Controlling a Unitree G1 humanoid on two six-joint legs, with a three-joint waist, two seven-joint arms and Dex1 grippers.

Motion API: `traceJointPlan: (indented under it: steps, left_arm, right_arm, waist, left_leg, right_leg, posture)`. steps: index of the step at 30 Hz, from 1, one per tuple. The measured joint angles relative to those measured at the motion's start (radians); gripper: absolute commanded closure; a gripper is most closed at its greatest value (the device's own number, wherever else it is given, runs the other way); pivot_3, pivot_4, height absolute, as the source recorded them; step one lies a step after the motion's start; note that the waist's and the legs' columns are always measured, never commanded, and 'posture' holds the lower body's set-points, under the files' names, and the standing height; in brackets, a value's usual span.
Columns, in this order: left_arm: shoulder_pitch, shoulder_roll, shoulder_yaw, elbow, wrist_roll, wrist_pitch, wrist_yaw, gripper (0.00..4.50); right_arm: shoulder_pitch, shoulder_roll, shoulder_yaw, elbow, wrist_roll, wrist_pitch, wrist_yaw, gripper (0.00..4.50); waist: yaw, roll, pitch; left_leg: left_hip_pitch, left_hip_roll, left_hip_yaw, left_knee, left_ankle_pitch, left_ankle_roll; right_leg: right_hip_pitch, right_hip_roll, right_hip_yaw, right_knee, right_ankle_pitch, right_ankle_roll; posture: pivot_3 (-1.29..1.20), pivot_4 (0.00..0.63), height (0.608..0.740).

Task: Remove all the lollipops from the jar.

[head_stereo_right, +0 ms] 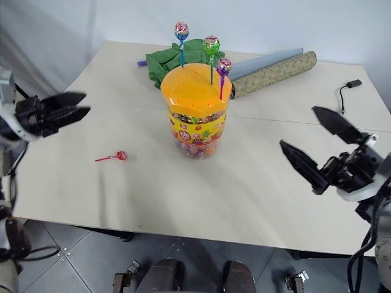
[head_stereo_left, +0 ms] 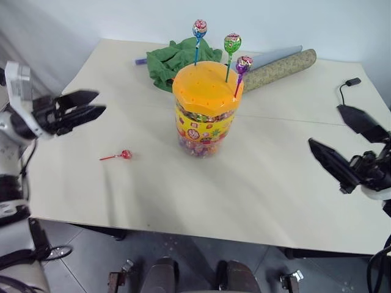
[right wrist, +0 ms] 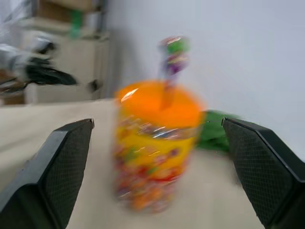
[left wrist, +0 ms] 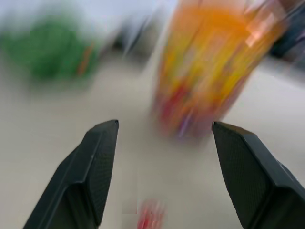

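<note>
I need to pull the blue lollipop out of the jar (head_stereo_left: 204,116), so next I should grab the lollipop by its stick with my left gripper.
The jar (head_stereo_left: 204,116), a clear cylinder with an orange holed lid and a yellow printed label, stands upright mid-table. Three lollipops stick up from its lid: a blue-stick one (head_stereo_left: 200,28), a green one (head_stereo_left: 232,43) and a purple one (head_stereo_left: 244,64). A red lollipop (head_stereo_left: 124,155) lies flat on the table to the jar's left. My left gripper (head_stereo_left: 99,102) hovers above the table's left side, open and empty, up and to the left of the red lollipop. At the right, my right gripper (head_stereo_right: 298,127) is open wide and empty, pointing toward the jar.
A crumpled green cloth (head_stereo_left: 174,58) lies behind the jar. A speckled rolled tube (head_stereo_left: 281,66) with a grey roll (head_stereo_left: 278,55) beside it lies at the back right. A black cable plug (head_stereo_left: 352,82) rests near the far right edge.
</note>
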Motion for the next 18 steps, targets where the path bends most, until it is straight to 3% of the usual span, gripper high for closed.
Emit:
traceJointPlan:
  steps: [4,6,12,18]
  left_arm:
    - [-0.224,-0.205,-0.065,0.127,0.021,-0.057,0.08,1.19]
    - [-0.3,-0.261,-0.111,0.183,0.054,-0.095,0.103,1.19]
    - [-0.416,-0.334,-0.172,0.343,0.12,-0.17,0.098,1.19]
    - [-0.506,-0.384,-0.18,0.453,0.15,-0.192,0.128,2.71]
  right_arm:
    - [0.041,0.013,-0.005,-0.001,-0.016,0.004,-0.014,0.0]
    - [0.038,0.014,0.004,-0.004,-0.023,0.003,-0.023,0.0]
    - [0.065,0.042,0.013,-0.043,-0.031,0.003,-0.063,0.0]
    - [0.088,0.061,0.023,-0.091,-0.033,0.003,-0.103,0.0]
  waist:
    - [0.006,0.0,0.0]
    - [-0.002,0.0,0.0]
    - [-0.039,0.0,0.0]
    - [-0.036,0.0,0.0]
  left_leg:
    - [-0.002,0.0,0.001,0.002,0.0,0.001]
    - [-0.002,0.0,0.003,0.002,-0.001,0.001]
    - [-0.001,0.001,0.004,-0.004,0.0,0.001]
    - [-0.002,0.0,0.004,-0.002,-0.001,0.001]
  right_leg:
    - [-0.001,0.0,-0.001,0.0,0.0,0.0]
    - [-0.002,0.0,0.0,0.0,0.0,0.0]
    - [-0.005,0.0,-0.001,0.0,0.0,0.0]
    - [-0.005,0.0,-0.001,0.0,0.0,0.0]
  posture:
    - [0.0,0.15,0.74]
    - [0.0,0.15,0.74]
    - [0.0,0.15,0.74]
    - [0.0,0.15,0.74]
